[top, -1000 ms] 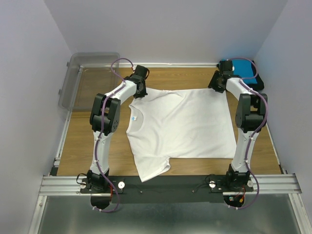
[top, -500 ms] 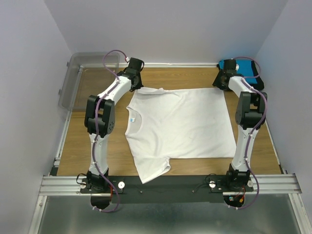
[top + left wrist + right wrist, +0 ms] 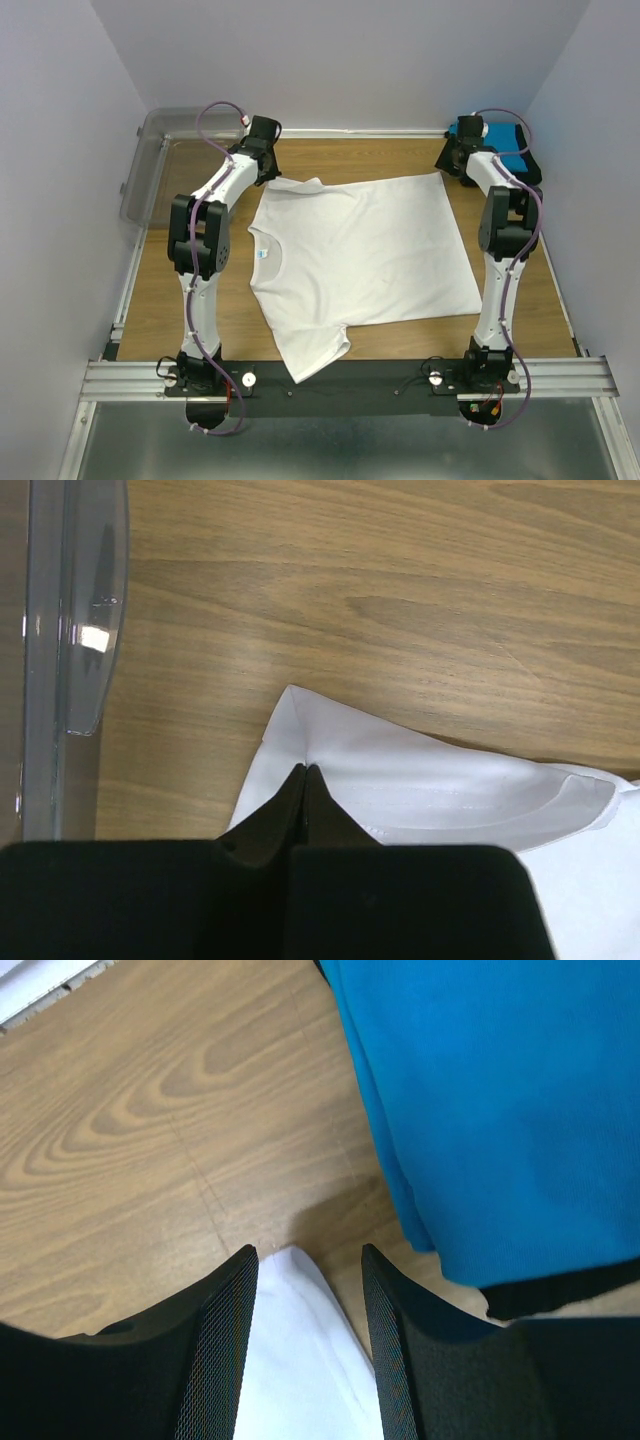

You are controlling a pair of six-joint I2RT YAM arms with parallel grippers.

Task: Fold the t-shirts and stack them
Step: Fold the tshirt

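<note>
The robot's right gripper should next fold the far edge of the white t-shirt (image 3: 360, 250) over the t-shirt, so it should grab the t-shirt by its loose far corner.
A white t-shirt (image 3: 360, 250) lies spread on the wooden table, neck to the left, with a small blue label at the collar. My left gripper (image 3: 268, 174) is at its far left sleeve. In the left wrist view the left gripper (image 3: 304, 769) is shut on a fold of that sleeve (image 3: 430, 790). My right gripper (image 3: 448, 166) is at the shirt's far right corner. Its jaws (image 3: 308, 1252) stand open with the white corner (image 3: 300, 1360) lying loose between them. A bright blue t-shirt (image 3: 500, 1100) lies on a black one (image 3: 570, 1285) just right of that gripper.
A clear plastic bin (image 3: 160, 160) stands at the back left, its wall (image 3: 60, 630) close to my left gripper. The blue and black pile (image 3: 510, 148) sits in the back right corner against the wall. Bare wood shows along the table's left side.
Both grippers have moved toward the back of the table. The left one pulled the sleeve back and to the left, and the whole white shirt shifted left and turned slightly.
</note>
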